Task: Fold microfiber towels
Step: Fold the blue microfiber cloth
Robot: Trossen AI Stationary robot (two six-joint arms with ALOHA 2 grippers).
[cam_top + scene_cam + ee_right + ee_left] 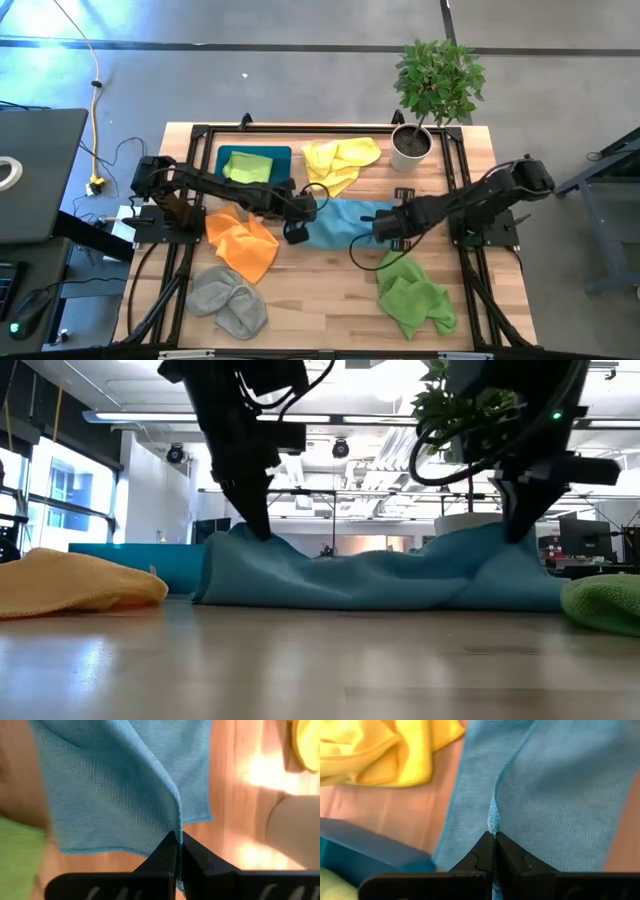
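Note:
The blue towel's hem (494,812) in my left gripper lies short of the blue towel's outer edge (451,802), so the hem moves toward that edge next, before the release.
A light blue towel (340,222) lies rumpled in the middle of the table. My left gripper (300,215) is shut on its left end and my right gripper (385,225) on its right end. In the low view the cloth (380,580) rises to a peak under each gripper (262,530) (517,530) and sags between them. Around it lie a yellow towel (340,160), an orange one (243,240), a grey one (228,298) and a green one (412,295). A light green towel (248,168) lies in the teal tray (280,155). My left gripper pinches a raised ridge of the blue towel's left end (492,822) between its two fingers, coming steeply from above. The cloth is drawn up into a peak (250,535) there, and the rest lies on the table. Whether it holds one layer or several I cannot tell. My right gripper pinches a raised fold at the blue towel's right end (177,820) between its two fingers, pointing steeply down. The cloth peaks at the fingers (505,532) and falls away to the table, slack toward the middle.
A potted plant (412,143) stands at the table's far right. The black frame rails (470,200) run along both sides. Bare wood (320,300) shows at the near middle, between the grey and green towels.

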